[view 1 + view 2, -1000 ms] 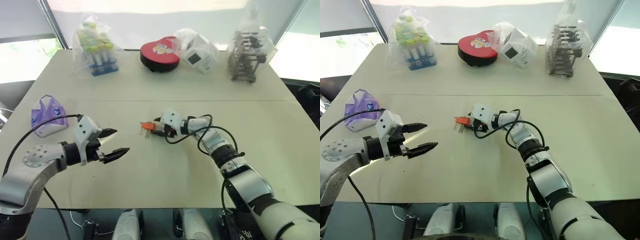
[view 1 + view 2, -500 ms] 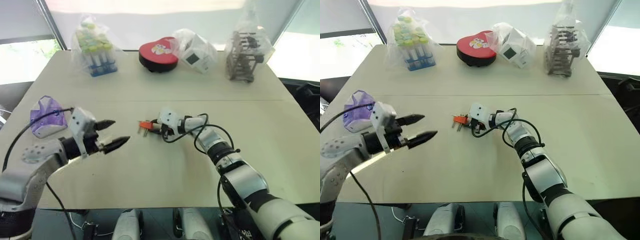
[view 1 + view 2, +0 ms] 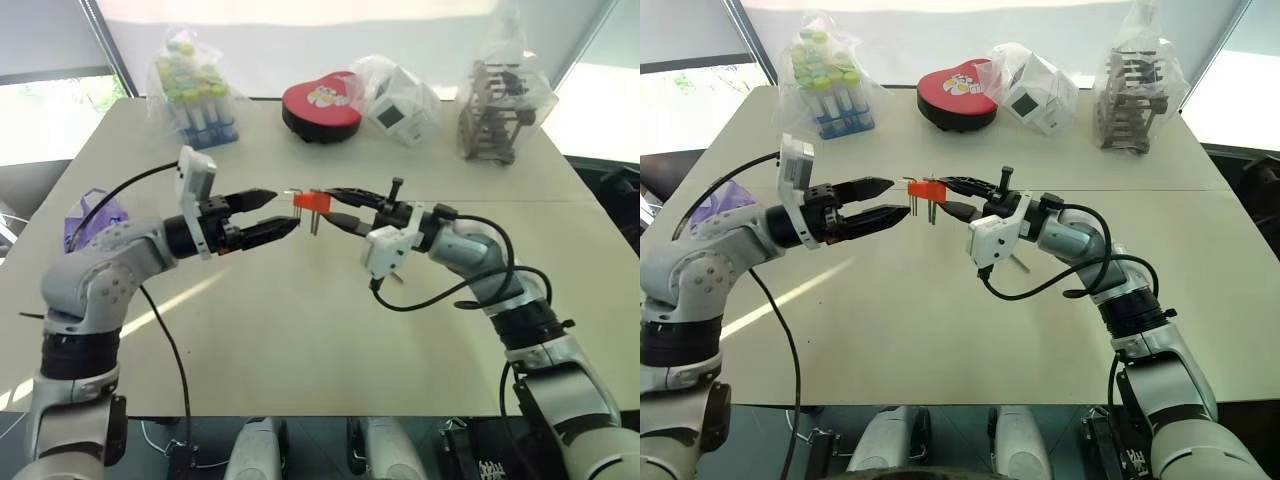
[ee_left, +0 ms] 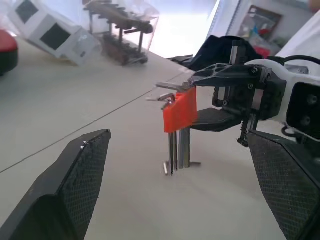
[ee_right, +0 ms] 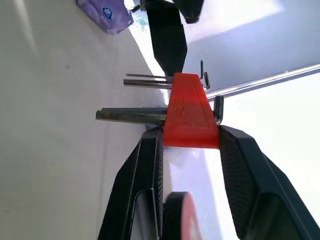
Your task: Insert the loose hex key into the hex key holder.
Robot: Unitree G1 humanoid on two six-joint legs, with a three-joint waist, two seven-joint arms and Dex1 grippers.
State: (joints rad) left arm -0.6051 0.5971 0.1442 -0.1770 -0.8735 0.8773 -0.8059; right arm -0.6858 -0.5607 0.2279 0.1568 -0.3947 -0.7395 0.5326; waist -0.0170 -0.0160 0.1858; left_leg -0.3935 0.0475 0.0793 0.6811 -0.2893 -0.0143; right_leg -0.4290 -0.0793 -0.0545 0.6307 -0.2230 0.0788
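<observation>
One end of the hex key holder is already covered by my right gripper's fingers, so my left gripper should next pinch the bare orange end (image 3: 301, 201) beside the thin keys.
My right gripper (image 3: 328, 203) is shut on the hex key holder (image 3: 311, 201), an orange-red block held in the air above the middle of the table (image 3: 300, 330). Thin metal keys (image 4: 178, 150) hang down from the block, and their short bent legs stick out on the other side. My left gripper (image 3: 285, 209) is open, level with the holder and just to its left, with the fingertips a little apart from it. A short thin grey rod (image 3: 1020, 263) shows below my right wrist. I cannot tell whether it is the loose hex key.
Along the far edge stand a bag of capped tubes (image 3: 195, 95), a red heart-shaped box (image 3: 320, 108), a bagged white cube (image 3: 400, 100) and a bagged dark rack (image 3: 495, 105). A purple pouch (image 3: 95, 215) lies at the left behind my left arm.
My right gripper closed on the holder, lifted it off the table and rolled its wrist. My left gripper rose and moved right, up to the holder, and stayed open.
</observation>
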